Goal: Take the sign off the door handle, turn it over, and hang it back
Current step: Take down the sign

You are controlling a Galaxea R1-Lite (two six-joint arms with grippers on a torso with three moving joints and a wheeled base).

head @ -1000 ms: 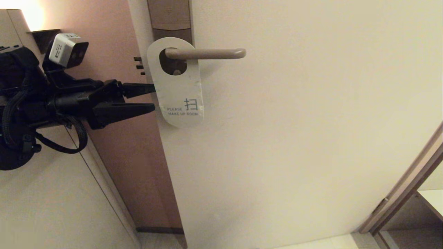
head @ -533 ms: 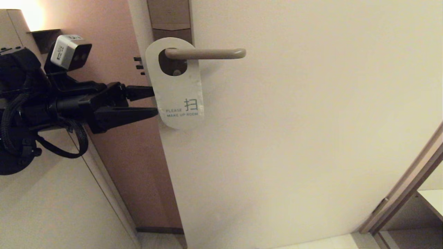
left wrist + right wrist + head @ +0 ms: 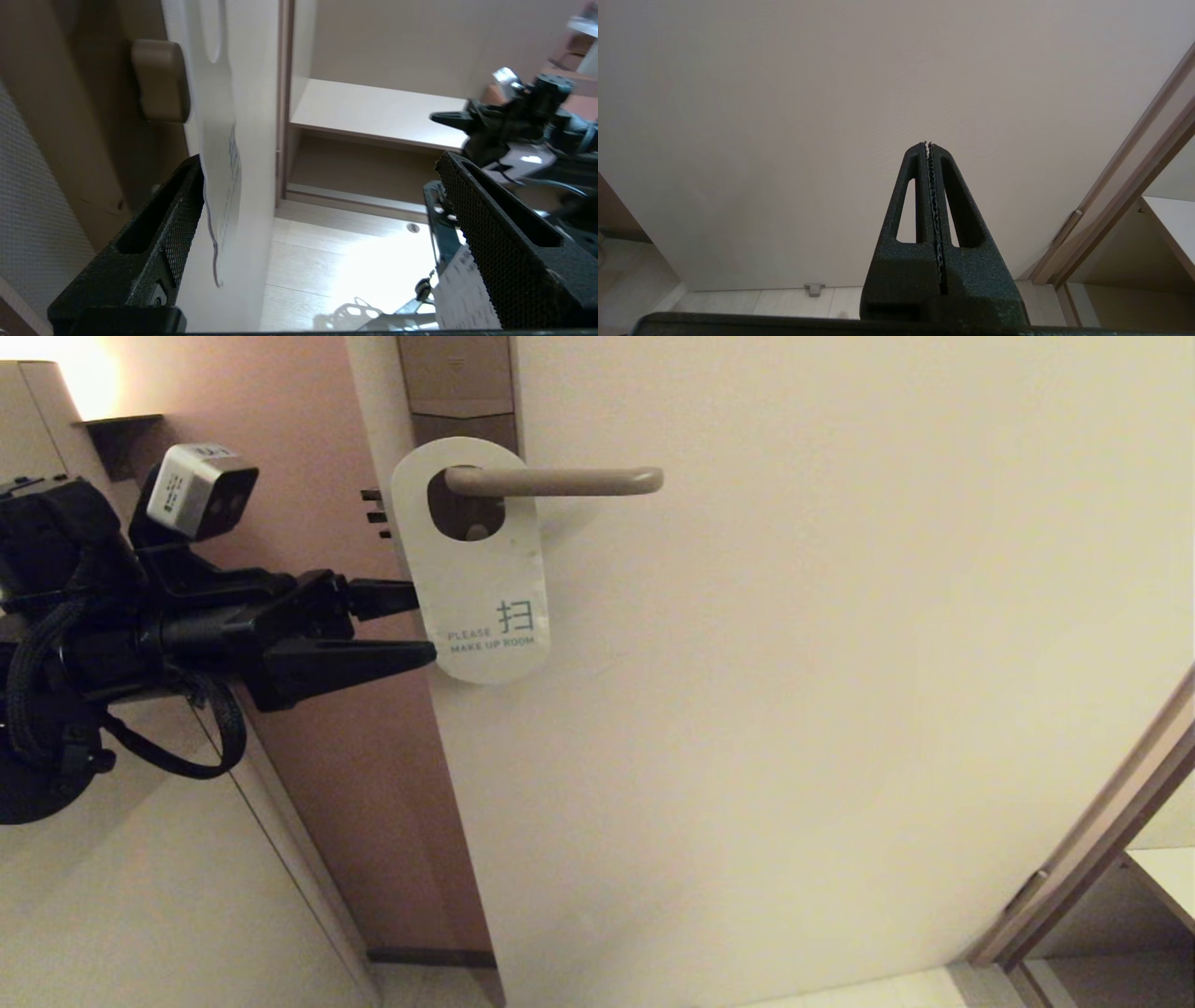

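Note:
The sign's oval hole [image 3: 467, 515] needs to stay free to slide off the door handle, so my left gripper needs to pick up the sign by its printed lower end [image 3: 493, 638].
The sign [image 3: 481, 579] hangs by its oval hole on the door handle [image 3: 560, 481], white face out, reading "PLEASE MAKE UP ROOM". My left gripper [image 3: 420, 625] is open at the sign's lower left edge. Its upper finger [image 3: 383, 597] runs behind the edge and its lower finger [image 3: 373, 658] lies in front. In the left wrist view the sign [image 3: 222, 154] shows edge-on against one finger [image 3: 182, 224] of that gripper [image 3: 320, 163], with a wide gap to the other finger. My right gripper [image 3: 928, 143] is shut and empty, facing the door's bare face, outside the head view.
The cream door [image 3: 794, 709] fills the middle and right. A tall brown lock plate [image 3: 457, 383] sits above the handle. A pinkish-brown wall [image 3: 373, 756] and a cream panel lie behind my left arm. A door frame [image 3: 1092, 840] runs diagonally at the lower right.
My left gripper has moved a little right and down, closer onto the sign's lower left edge. The sign has shifted slightly on the handle. The fingers stay open.

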